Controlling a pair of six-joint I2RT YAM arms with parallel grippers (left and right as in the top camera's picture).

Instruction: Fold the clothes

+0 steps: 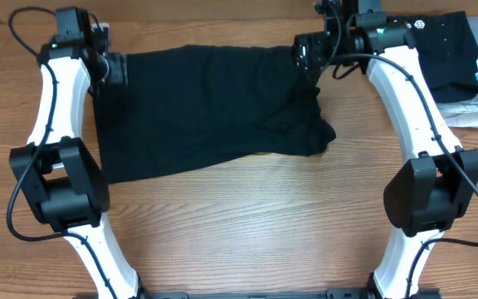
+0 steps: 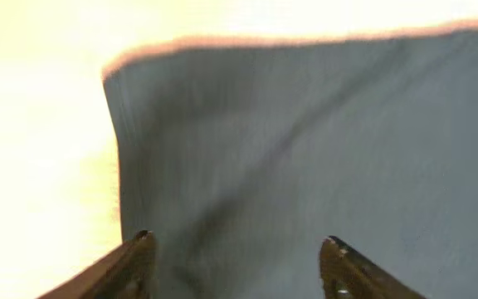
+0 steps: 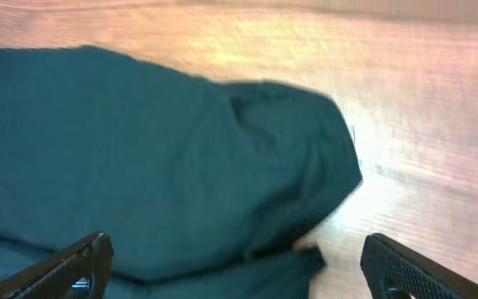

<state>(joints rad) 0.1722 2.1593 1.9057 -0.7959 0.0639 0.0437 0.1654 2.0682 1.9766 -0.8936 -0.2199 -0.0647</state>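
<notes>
The far edge of the T-shirt can be folded over its near half if my left gripper grabs the black T-shirt (image 1: 206, 108) by its far corner, which it needs to do next.
The clothes, a plain black T-shirt (image 1: 206, 108), lie partly folded across the back half of the wooden table, with a bunched sleeve at the right end (image 1: 322, 133). My left gripper (image 1: 116, 71) sits at the shirt's far left corner. In the left wrist view its jaws stand apart over the fabric (image 2: 305, 141), and the left gripper (image 2: 239, 241) holds nothing. My right gripper (image 1: 304, 56) hovers at the shirt's far right corner. In the right wrist view the right gripper (image 3: 235, 245) is wide open above the rumpled cloth (image 3: 139, 149), gripping nothing.
A folded black garment with white logo print (image 1: 446, 41) lies at the back right on folded grey and white pieces (image 1: 471, 112). Bare wood table (image 1: 247, 224) stretches in front of the shirt, between both arm bases.
</notes>
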